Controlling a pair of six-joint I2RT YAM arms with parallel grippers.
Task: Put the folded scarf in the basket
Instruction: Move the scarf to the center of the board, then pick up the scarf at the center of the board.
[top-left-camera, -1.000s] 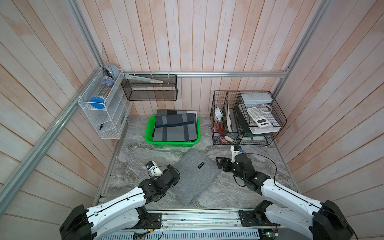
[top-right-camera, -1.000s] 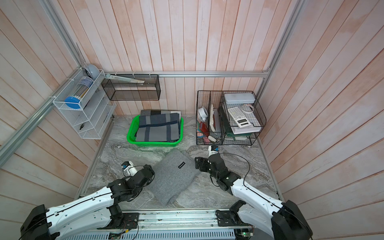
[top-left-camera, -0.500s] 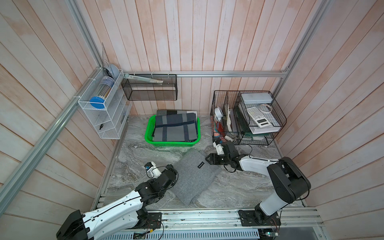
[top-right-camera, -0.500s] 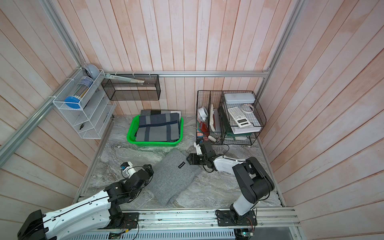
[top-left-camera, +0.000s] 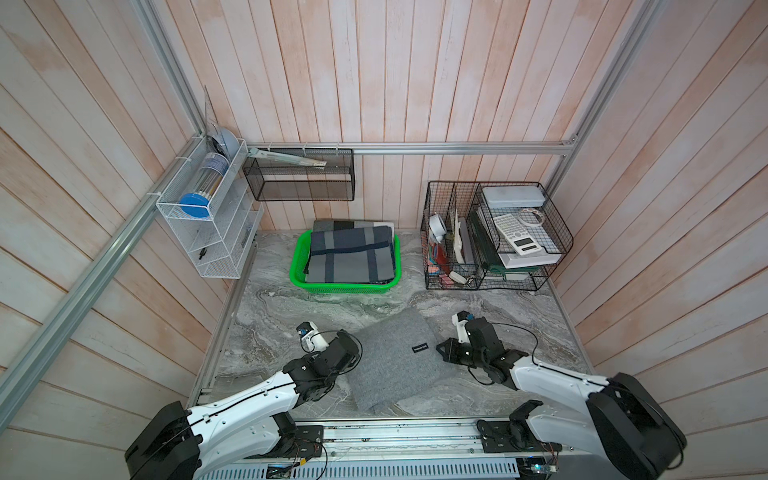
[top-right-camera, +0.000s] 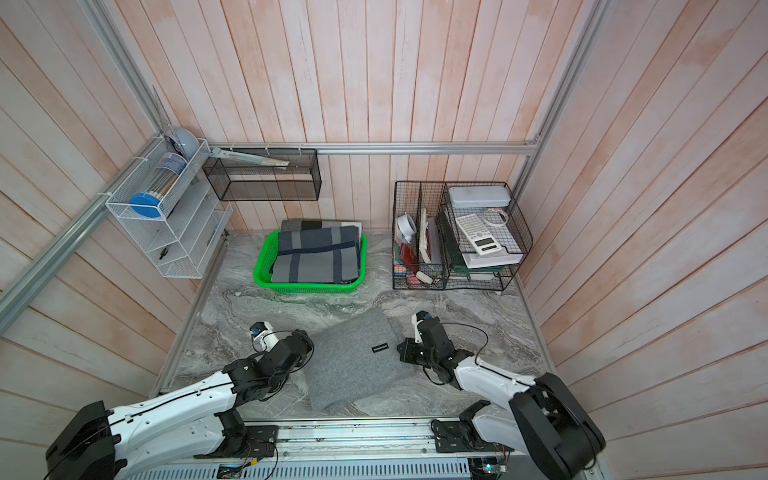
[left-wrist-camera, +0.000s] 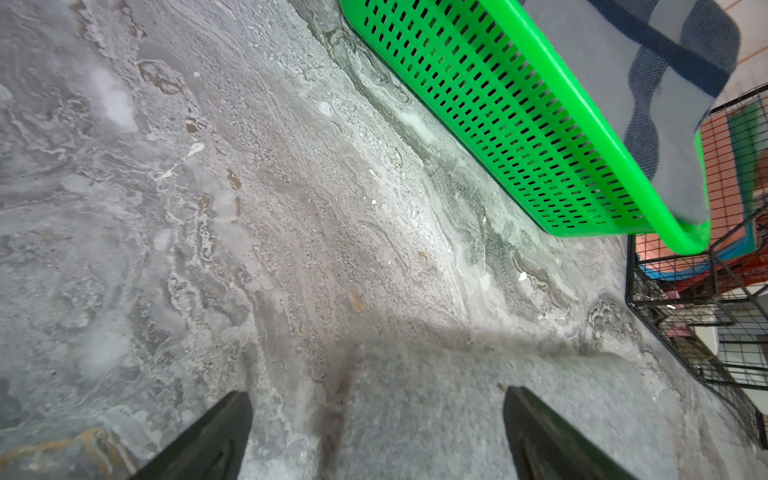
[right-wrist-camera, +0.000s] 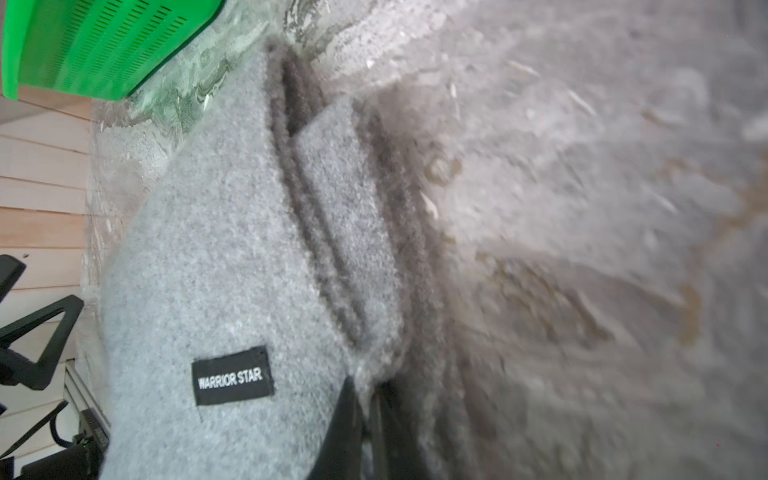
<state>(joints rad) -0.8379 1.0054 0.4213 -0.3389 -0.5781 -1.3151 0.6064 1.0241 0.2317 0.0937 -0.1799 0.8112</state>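
Note:
My left gripper should next take hold of the folded scarf (top-left-camera: 395, 368) by its edge opposite my right gripper, so that it can lay the scarf flat in the basket.
The folded scarf (top-left-camera: 395, 368) (top-right-camera: 353, 368) is grey and fuzzy with a small black label (top-left-camera: 419, 348), and it lies flat on the marble table near the front. My right gripper (right-wrist-camera: 365, 382) (top-left-camera: 442, 351) is shut on the scarf's (right-wrist-camera: 228, 270) right edge, beside the label (right-wrist-camera: 232, 376). My left gripper (left-wrist-camera: 376, 392) stands open at the scarf's (left-wrist-camera: 457, 415) left edge, one finger over the cloth and one over bare marble. The bright green basket (top-left-camera: 297, 266) (top-right-camera: 262, 266) (left-wrist-camera: 498, 104) (right-wrist-camera: 91, 41) sits behind the scarf.
A plaid blue-grey folded cloth (top-left-camera: 351, 253) fills the basket. A black wire organiser (top-left-camera: 494, 237) with a calculator and papers stands at the back right. On the walls hang a white wire rack (top-left-camera: 208, 224) and a black mesh shelf (top-left-camera: 299, 178).
My right gripper's jaws have shut on the scarf's right edge, and that arm has pulled the scarf toward the front right, turning it. The left gripper has stayed open by the left edge.

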